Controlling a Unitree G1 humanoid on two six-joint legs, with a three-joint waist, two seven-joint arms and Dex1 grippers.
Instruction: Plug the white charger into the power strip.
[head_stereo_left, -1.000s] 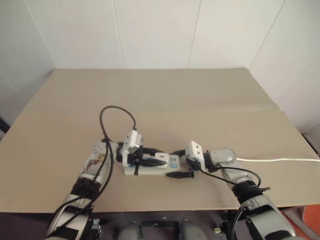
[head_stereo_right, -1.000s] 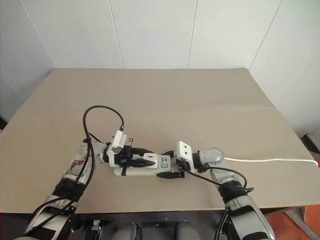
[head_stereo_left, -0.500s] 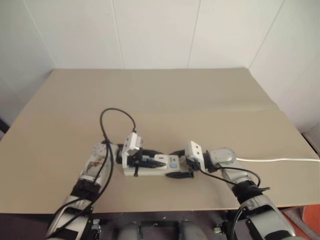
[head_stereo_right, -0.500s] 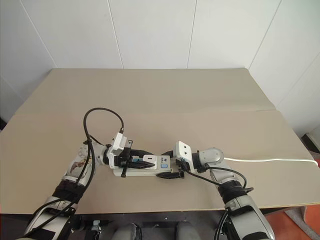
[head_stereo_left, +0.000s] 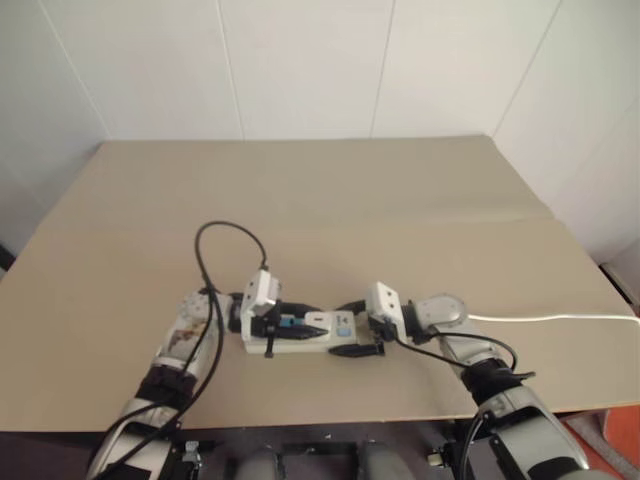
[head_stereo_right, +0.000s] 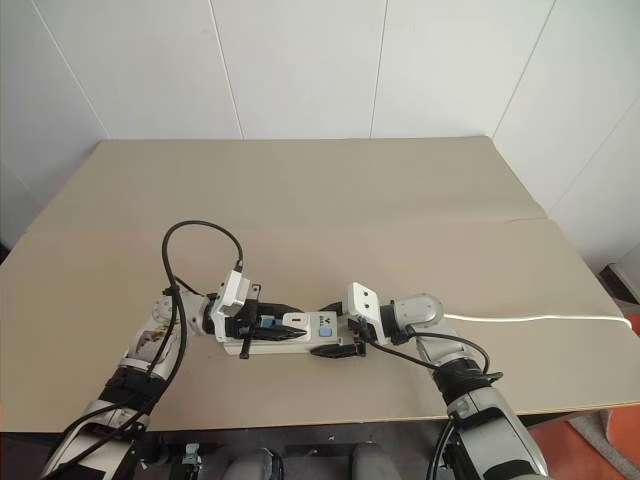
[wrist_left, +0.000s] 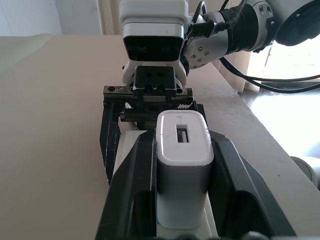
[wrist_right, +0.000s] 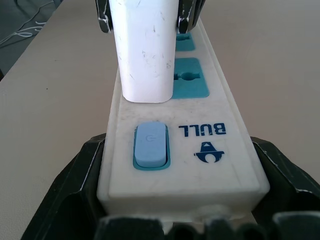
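Observation:
My left gripper opens now, since the white charger's base (head_stereo_left: 318, 322) sits on the power strip's socket side and the charger would stay there.
The power strip (head_stereo_left: 300, 345) lies on the table near its front edge, a long white bar with blue sockets and a blue button (wrist_right: 150, 145) at its right end. The white charger (wrist_left: 182, 165) stands upright on the strip's face by the socket nearest the button, its base touching the strip. My left gripper (head_stereo_left: 315, 322) is shut on the charger, one black finger on each side. My right gripper (head_stereo_left: 340, 328) is shut on the strip's button end, its fingers (wrist_right: 75, 190) against both long sides.
The strip's white cord (head_stereo_left: 560, 318) runs off to the right across the tan table (head_stereo_left: 350, 200). A black cable (head_stereo_left: 225, 240) loops up from my left arm. White walls stand behind the table, whose front edge is close to the strip.

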